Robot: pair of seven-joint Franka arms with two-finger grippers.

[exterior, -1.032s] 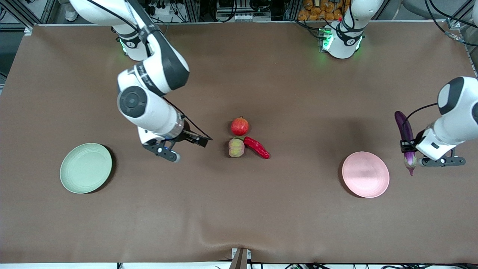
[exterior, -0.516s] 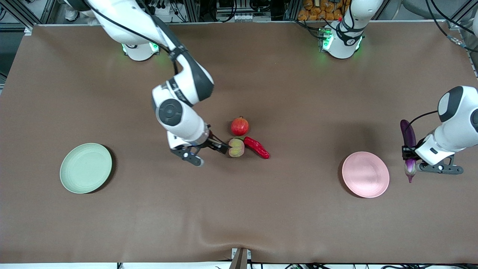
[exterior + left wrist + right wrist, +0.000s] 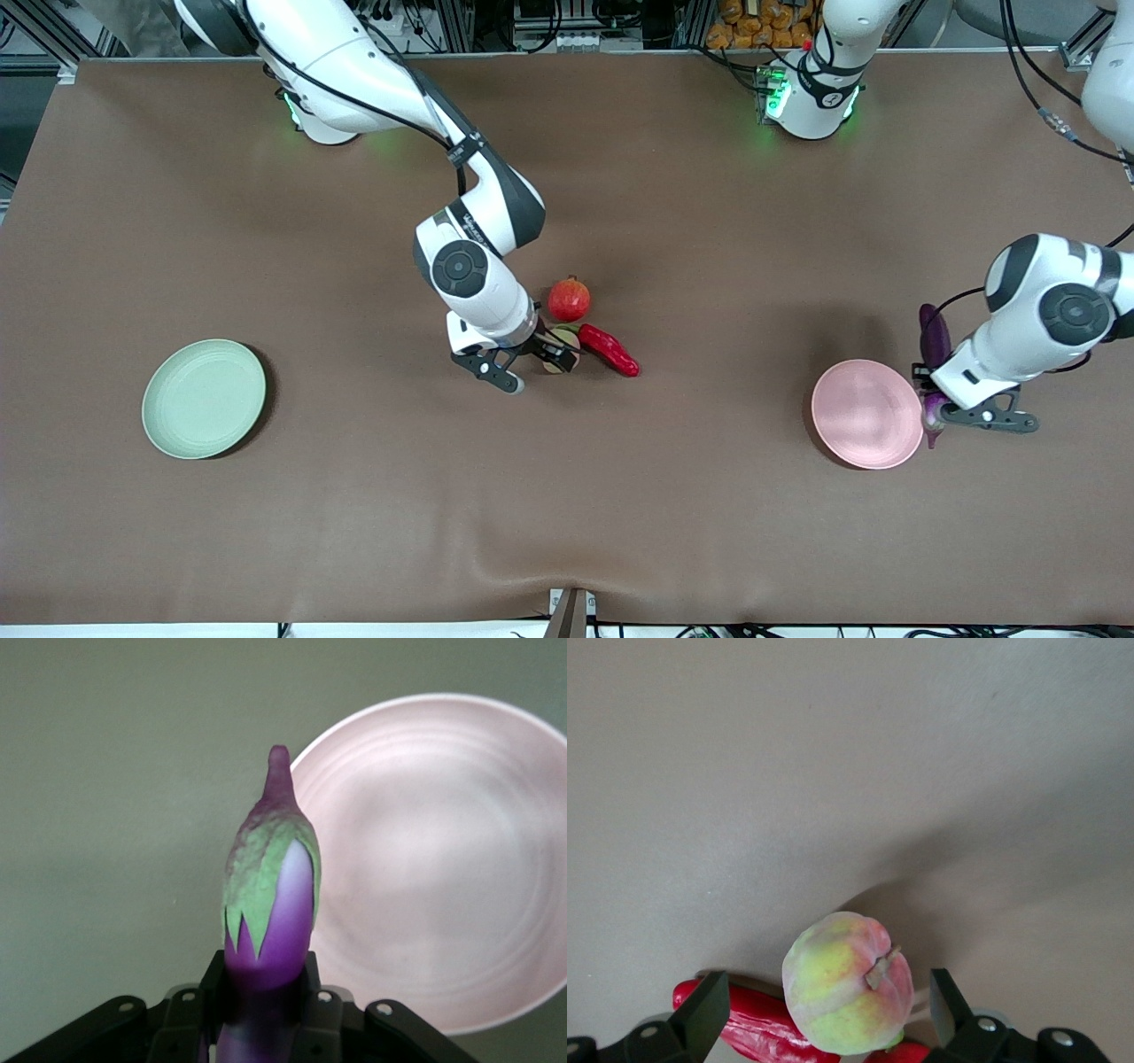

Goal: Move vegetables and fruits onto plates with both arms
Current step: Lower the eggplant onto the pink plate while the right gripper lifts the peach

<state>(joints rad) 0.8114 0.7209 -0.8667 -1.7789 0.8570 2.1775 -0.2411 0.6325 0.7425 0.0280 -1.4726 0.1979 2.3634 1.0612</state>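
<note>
My right gripper is to grab the peach next, by its rounded sides [image 3: 848,983] beside the stem. Then the peach should go to the green plate.
My left gripper [image 3: 930,400] is shut on the purple eggplant [image 3: 933,337], which hangs at the rim of the pink plate [image 3: 864,416] on the side toward the left arm's end of the table. The left wrist view shows the eggplant [image 3: 270,904] clamped in the left gripper [image 3: 266,992], calyx pointing away from the fingers, alongside the plate [image 3: 443,859]. My right gripper [image 3: 532,363] stands open over the peach [image 3: 567,354]. In the right wrist view the peach [image 3: 846,992] lies between its fingers, the red chili [image 3: 753,1028] touching it. The apple [image 3: 569,299] and chili [image 3: 609,351] lie beside the peach.
The green plate [image 3: 204,399] sits bare toward the right arm's end of the table. A brown cloth [image 3: 567,496] covers the whole tabletop. The right arm's forearm slants over the table from its base to the fruit cluster.
The right arm moved lower and closer to the fruit cluster, its open gripper now around the peach. The left arm carried the eggplant to the pink plate's rim.
</note>
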